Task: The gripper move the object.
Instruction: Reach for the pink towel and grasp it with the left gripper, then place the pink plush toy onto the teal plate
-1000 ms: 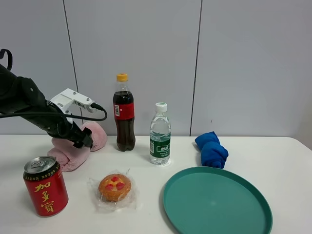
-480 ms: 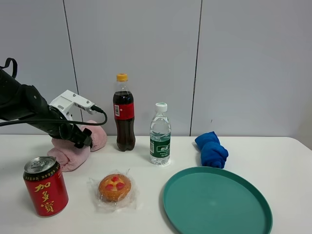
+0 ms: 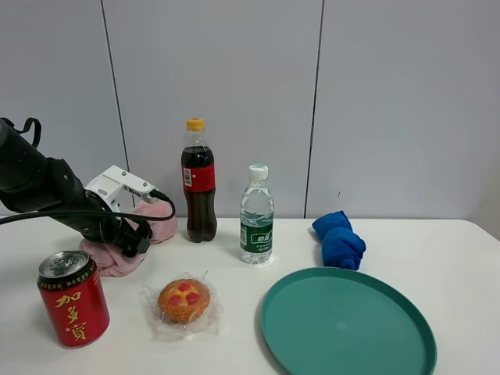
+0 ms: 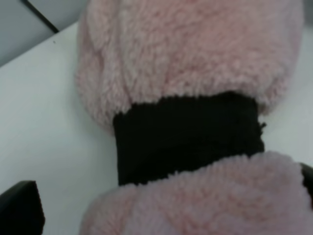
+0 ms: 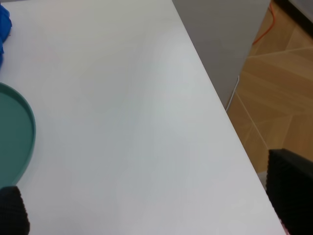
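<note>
I should now close my left gripper on the pink towel, because its fingers reach down on both sides of the towel, near the white tabletop.
The pink rolled towel (image 3: 106, 258) with its black band lies at the table's back left, behind the red can. My left gripper (image 3: 134, 239), with its white housing and black cable, is low over the towel's middle. In the left wrist view the towel (image 4: 195, 58) fills the picture, with the black band (image 4: 188, 137) across it. The gripper (image 4: 164, 193) is open, with one dark fingertip (image 4: 19, 208) on each side of the towel. My right gripper (image 5: 150, 200) is open and empty above the bare table's right end. It is outside the exterior view.
A red can (image 3: 73, 297) stands in front of the towel, with a wrapped pastry (image 3: 183, 301) beside it. A cola bottle (image 3: 200, 181) and a water bottle (image 3: 256, 215) stand behind. A blue rolled cloth (image 3: 338, 239) and a teal plate (image 3: 406, 344) are on the right.
My left arm has come down and a little to the right, bringing the gripper lower onto the pink towel. The towel has been pressed down and shifted a little to the right; nothing else has moved.
</note>
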Robot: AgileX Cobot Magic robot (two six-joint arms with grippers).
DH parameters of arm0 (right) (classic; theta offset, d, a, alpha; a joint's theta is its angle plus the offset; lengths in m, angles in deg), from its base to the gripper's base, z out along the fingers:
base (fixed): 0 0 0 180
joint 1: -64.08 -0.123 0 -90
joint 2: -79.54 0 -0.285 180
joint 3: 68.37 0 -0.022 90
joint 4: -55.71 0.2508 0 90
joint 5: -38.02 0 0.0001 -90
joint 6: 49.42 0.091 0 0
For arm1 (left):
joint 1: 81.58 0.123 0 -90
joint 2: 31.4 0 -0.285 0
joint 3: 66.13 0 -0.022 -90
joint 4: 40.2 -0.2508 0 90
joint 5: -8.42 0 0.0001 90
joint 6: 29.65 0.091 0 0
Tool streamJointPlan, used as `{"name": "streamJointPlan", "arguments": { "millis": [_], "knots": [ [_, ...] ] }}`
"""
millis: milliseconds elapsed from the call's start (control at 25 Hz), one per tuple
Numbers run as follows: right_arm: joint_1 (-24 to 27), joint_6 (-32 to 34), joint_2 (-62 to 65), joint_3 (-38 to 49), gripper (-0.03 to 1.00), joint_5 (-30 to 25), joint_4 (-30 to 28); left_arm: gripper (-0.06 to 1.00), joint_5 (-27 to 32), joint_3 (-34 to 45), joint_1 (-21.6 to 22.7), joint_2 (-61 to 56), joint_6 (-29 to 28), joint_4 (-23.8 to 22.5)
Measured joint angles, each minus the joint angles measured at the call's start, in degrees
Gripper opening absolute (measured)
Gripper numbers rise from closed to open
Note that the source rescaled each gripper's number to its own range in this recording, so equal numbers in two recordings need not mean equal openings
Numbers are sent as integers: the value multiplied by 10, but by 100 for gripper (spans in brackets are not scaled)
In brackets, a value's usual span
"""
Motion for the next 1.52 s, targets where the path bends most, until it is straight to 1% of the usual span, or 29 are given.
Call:
{"name": "streamJointPlan", "arguments": {
  "millis": [320, 360, 400, 480, 520, 600, 640, 680, 880, 1080, 1200, 1400, 1520],
  "knots": [
    [0, 0, 0, 0, 100, 0, 0, 99, 0, -1, -1, 5, -2, 0],
    [0, 0, 0, 0, 100, 0, 0, 97, 0, -1, -1, 5, -2, 0],
    [0, 0, 0, 0, 100, 0, 0, 91, 0, -1, -1, 5, -4, 0],
    [0, 0, 0, 0, 100, 0, 0, 69, 2, -1, -1, 6, -12, 0],
    [0, 0, 0, 0, 100, 0, 0, 51, 3, -1, -1, 6, -17, 0],
    [0, 0, 0, 0, 100, 0, 0, 12, 5, -1, -1, 6, -26, 0],
    [0, 0, 0, 0, 100, 0, 0, 2, 5, -1, -1, 6, -31, 0],
    [0, 0, 0, 0, 100, 0, 0, 0, 5, -1, -1, 6, -34, 0],
    [0, 0, 0, 0, 100, 0, 0, 0, 10, -1, -1, -2, -38, 0],
    [0, 0, 0, 0, 100, 0, 0, 0, 26, 0, -1, -51, -38, 0],
    [0, 0, 0, 0, 100, 0, 0, 0, 61, 0, -1, -98, -38, 0],
    [0, 0, 0, 0, 100, 0, 0, 0, 164, 0, -1, -180, -57, 2],
    [0, 0, 0, 0, 100, 0, 0, 0, 205, 0, -1, -234, -65, 2]
  ]
}}
